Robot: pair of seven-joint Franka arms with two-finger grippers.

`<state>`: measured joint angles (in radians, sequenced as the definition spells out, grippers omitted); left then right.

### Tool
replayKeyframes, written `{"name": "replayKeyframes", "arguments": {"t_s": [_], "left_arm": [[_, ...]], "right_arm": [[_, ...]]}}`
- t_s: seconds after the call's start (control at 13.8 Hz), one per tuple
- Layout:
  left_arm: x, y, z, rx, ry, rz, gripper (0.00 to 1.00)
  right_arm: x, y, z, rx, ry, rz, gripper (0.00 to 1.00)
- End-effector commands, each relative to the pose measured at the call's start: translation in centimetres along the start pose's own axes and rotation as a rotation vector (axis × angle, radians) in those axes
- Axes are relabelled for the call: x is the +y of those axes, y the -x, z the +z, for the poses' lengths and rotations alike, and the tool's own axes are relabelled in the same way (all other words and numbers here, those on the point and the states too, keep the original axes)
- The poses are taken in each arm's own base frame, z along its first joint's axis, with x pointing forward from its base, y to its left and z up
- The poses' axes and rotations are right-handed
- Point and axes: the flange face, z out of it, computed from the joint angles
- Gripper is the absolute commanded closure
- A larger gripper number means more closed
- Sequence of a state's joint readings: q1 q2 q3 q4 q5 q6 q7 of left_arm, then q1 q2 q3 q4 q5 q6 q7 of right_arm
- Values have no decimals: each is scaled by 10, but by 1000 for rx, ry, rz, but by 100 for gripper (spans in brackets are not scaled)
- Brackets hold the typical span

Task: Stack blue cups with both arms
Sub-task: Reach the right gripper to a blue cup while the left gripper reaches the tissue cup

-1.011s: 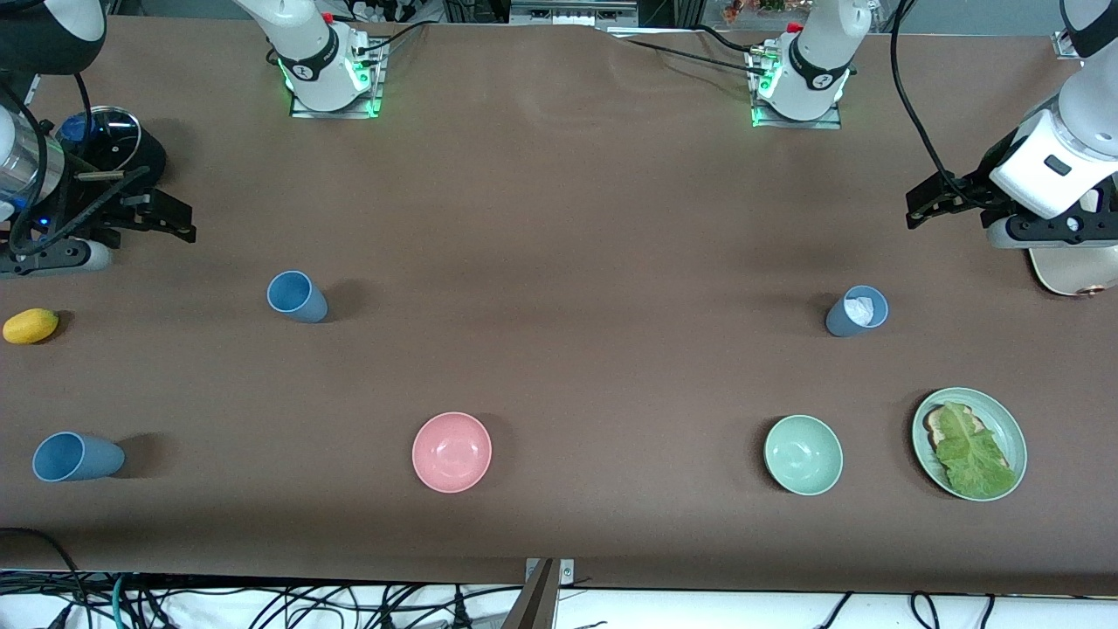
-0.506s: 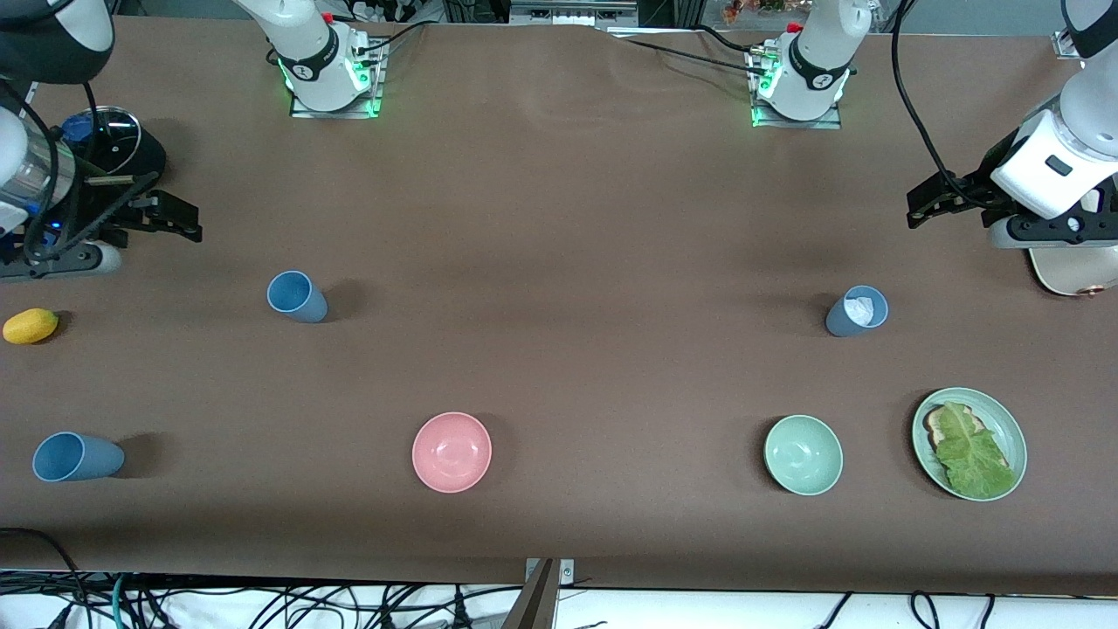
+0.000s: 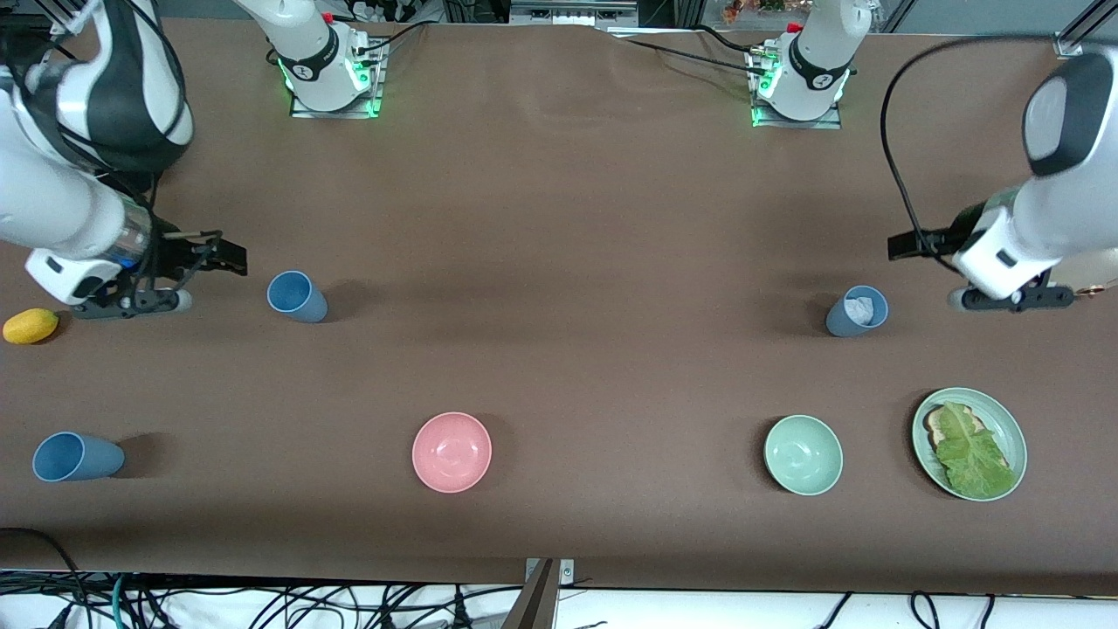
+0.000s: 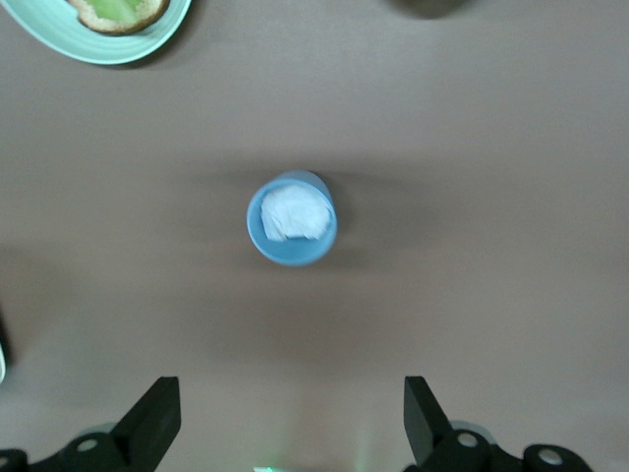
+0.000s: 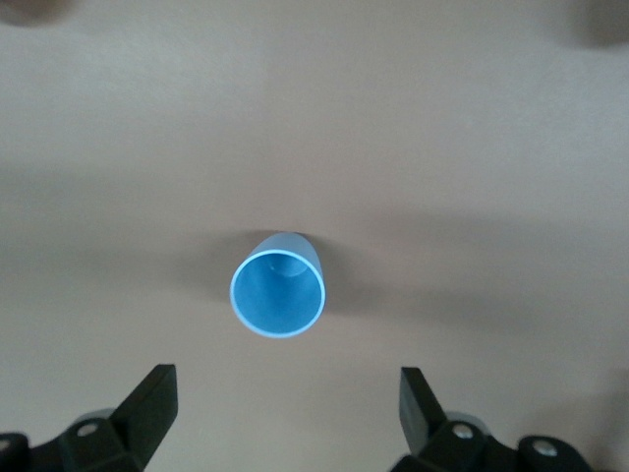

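Observation:
I should next grab the sky-blue cup by its rim (image 3: 284, 293) with my right gripper, so that I can stack it into the slate-blue cup with the white wad (image 3: 857, 311).
A sky-blue cup (image 3: 295, 295) stands upright toward the right arm's end of the table. My right gripper (image 3: 229, 259) is open and hovers just beside it; in the right wrist view the cup (image 5: 279, 292) is empty and lies ahead of the open gripper (image 5: 285, 408). A slate-blue cup (image 3: 856, 311) with a crumpled white wad inside stands toward the left arm's end. My left gripper (image 3: 901, 244) is open above the table beside it; the left wrist view shows that cup (image 4: 291, 218) ahead of the open gripper (image 4: 292, 413). A third blue cup (image 3: 74, 456) sits nearer the front camera at the right arm's end.
A pink bowl (image 3: 452, 452), a green bowl (image 3: 803, 454) and a green plate (image 3: 1004, 418) with toast and lettuce stand nearer the front camera. A yellow fruit (image 3: 31, 325) lies beside the right arm. The plate's rim (image 4: 59, 37) shows in the left wrist view.
The right gripper has moved down and toward the sky-blue cup. The left gripper has moved down toward the slate-blue cup. No cup has moved.

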<state>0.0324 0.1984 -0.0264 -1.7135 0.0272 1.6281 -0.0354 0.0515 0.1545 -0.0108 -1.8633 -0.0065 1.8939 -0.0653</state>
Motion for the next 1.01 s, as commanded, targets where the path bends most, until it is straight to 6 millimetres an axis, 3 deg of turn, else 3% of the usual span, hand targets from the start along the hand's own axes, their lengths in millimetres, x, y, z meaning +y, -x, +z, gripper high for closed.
{"name": "replayKeyframes", "arguments": {"t_s": [0.0, 0.22, 0.43, 0.65, 0.72, 0.87, 0.94], "left_arm": [[-20, -15, 50, 11, -31, 77, 0], [-20, -23, 104, 105, -124, 152, 0], [-21, -28, 166, 151, -118, 175, 0], [-27, -27, 208, 140, -103, 174, 0], [-33, -30, 215, 132, -98, 164, 12], [-32, -34, 225, 131, -95, 166, 74], [-31, -34, 223, 132, -97, 180, 100]], "right_arm": [[11, 7, 41, 1, 7, -6, 0], [14, 6, 83, -18, 9, -6, 0], [22, 1, 107, -14, 11, -23, 0], [26, -6, 130, -13, 13, -20, 0], [26, -8, 136, -13, 14, -22, 0], [26, -11, 149, -13, 15, -22, 0], [26, -12, 154, -15, 15, -21, 0]]}}
